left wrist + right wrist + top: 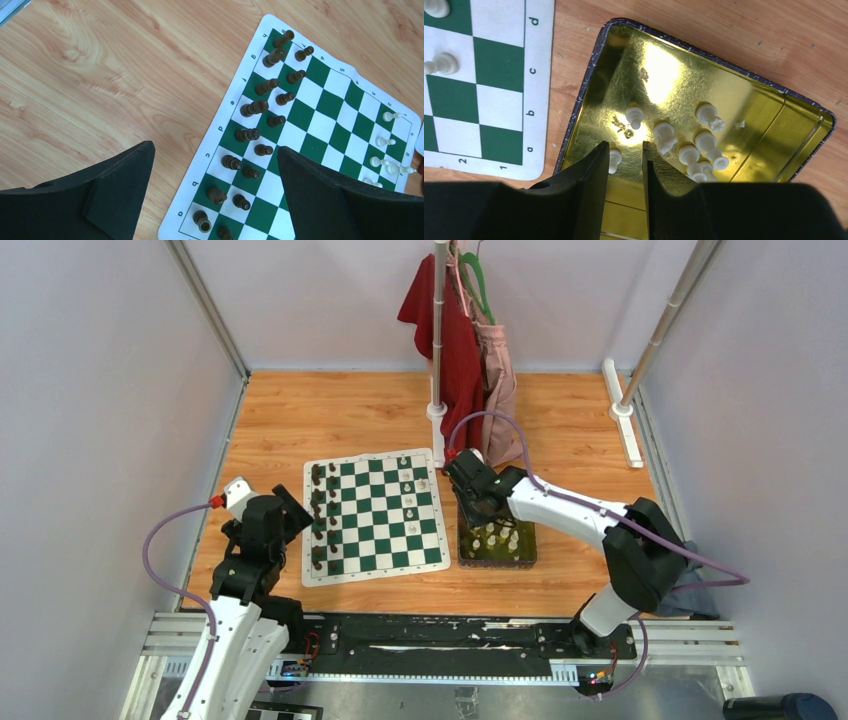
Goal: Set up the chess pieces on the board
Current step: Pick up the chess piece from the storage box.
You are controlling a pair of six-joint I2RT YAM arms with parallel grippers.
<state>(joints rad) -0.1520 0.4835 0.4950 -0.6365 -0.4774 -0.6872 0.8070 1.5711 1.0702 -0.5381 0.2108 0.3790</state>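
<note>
Next, the right gripper grabs the white pawn by its rounded head (612,169). That leaves the pawn's wide base free to stand on a board square.
The green-and-white board (372,575) lies mid-table. Dark brown chessmen (318,520) fill its left two columns; a few cream-white chess pieces (408,495) stand near its right edge, and also show in the left wrist view (385,141). Several more white pieces (704,150) lie in the yellow-green tray (774,125) right of the board. My right gripper (625,146) is down in the tray, jaws a narrow gap apart, a white pawn (614,159) against the left finger's inner side. My left gripper (215,146) is wide open and empty above the board's left edge.
A pole stand with red and pink clothes (460,350) rises just behind the board and tray. A white bar (625,425) lies at the back right. Grey walls close in both sides. The tray (462,540) sits close to the board's right border.
</note>
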